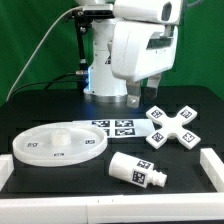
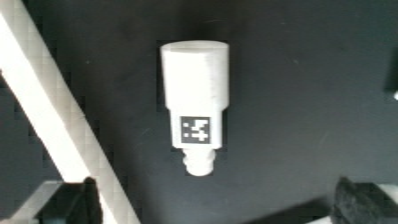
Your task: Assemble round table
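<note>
My gripper grabs the leg by its cylindrical body (image 1: 126,169) (image 2: 196,78) next. That leaves the leg's narrow end free to join the round disc's middle part.
The large round disc (image 1: 60,143) with its central hub lies flat at the exterior view's left. The cross-shaped base (image 1: 170,125) lies at the right. The short cylinder leg (image 1: 137,171) lies on its side near the front, with a tag on it. My gripper (image 1: 146,97) hangs well above the table, over the leg. In the wrist view the leg (image 2: 196,100) lies lengthwise below me, between the lines of my two fingertips (image 2: 63,200). My gripper (image 2: 214,205) is open and empty.
The marker board (image 1: 115,127) lies flat behind the disc. A white rail (image 1: 208,165) borders the table at the right and along the front edge (image 1: 100,214). It also shows beside the leg in the wrist view (image 2: 45,90).
</note>
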You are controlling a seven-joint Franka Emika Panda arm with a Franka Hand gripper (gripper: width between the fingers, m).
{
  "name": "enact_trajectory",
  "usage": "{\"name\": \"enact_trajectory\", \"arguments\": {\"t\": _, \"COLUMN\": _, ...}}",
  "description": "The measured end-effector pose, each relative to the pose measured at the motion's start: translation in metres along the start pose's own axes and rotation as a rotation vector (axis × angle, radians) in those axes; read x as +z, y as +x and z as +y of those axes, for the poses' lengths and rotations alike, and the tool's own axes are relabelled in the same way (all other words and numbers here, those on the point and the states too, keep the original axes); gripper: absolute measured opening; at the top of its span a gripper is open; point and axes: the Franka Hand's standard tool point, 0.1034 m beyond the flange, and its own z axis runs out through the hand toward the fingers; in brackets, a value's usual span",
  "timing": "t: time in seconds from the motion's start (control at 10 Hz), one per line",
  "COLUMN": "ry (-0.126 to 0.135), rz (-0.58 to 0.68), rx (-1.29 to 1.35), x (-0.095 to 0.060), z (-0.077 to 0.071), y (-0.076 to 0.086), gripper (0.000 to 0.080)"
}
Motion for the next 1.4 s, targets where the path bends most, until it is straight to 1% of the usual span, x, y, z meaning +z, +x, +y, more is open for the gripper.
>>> {"name": "enact_trajectory", "arguments": {"t": 0.1, "ry": -0.002, "rz": 0.001, "rx": 0.010, "x": 0.001, "z": 0.002, "y": 0.002, "gripper": 0.0649}}
{"name": "enact_trajectory", "arguments": {"t": 0.3, "ry": 0.000, "rz": 0.000, "rx": 0.009, "x": 0.002, "z": 0.001, "y": 0.002, "gripper": 0.0649}}
{"name": "enact_trajectory", "arguments": {"t": 0.4, "ry": -0.001, "rz": 0.004, "rx": 0.010, "x": 0.005, "z": 0.000, "y": 0.003, "gripper": 0.0649}}
{"name": "enact_trajectory", "arguments": {"t": 0.5, "ry": 0.001, "rz": 0.016, "rx": 0.007, "x": 0.019, "z": -0.005, "y": 0.006, "gripper": 0.0649}}
{"name": "enact_trajectory", "arguments": {"t": 0.6, "ry": 0.013, "rz": 0.019, "rx": 0.003, "x": 0.037, "z": -0.008, "y": 0.010, "gripper": 0.0649}}
{"name": "enact_trajectory", "arguments": {"t": 0.8, "ry": 0.001, "rz": 0.051, "rx": 0.005, "x": 0.061, "z": -0.008, "y": 0.019, "gripper": 0.0649}}
{"name": "enact_trajectory", "arguments": {"t": 0.9, "ry": 0.004, "rz": 0.059, "rx": 0.004, "x": 0.074, "z": -0.009, "y": 0.019, "gripper": 0.0649}}
{"name": "enact_trajectory", "arguments": {"t": 1.1, "ry": 0.024, "rz": 0.054, "rx": 0.001, "x": 0.092, "z": -0.013, "y": 0.013, "gripper": 0.0649}}
{"name": "enact_trajectory", "arguments": {"t": 1.2, "ry": 0.025, "rz": 0.059, "rx": 0.004, "x": 0.100, "z": -0.014, "y": 0.013, "gripper": 0.0649}}
{"name": "enact_trajectory", "arguments": {"t": 1.3, "ry": 0.034, "rz": 0.057, "rx": 0.004, "x": 0.107, "z": -0.016, "y": 0.012, "gripper": 0.0649}}
{"name": "enact_trajectory", "arguments": {"t": 1.4, "ry": 0.039, "rz": 0.056, "rx": 0.005, "x": 0.111, "z": -0.017, "y": 0.012, "gripper": 0.0649}}
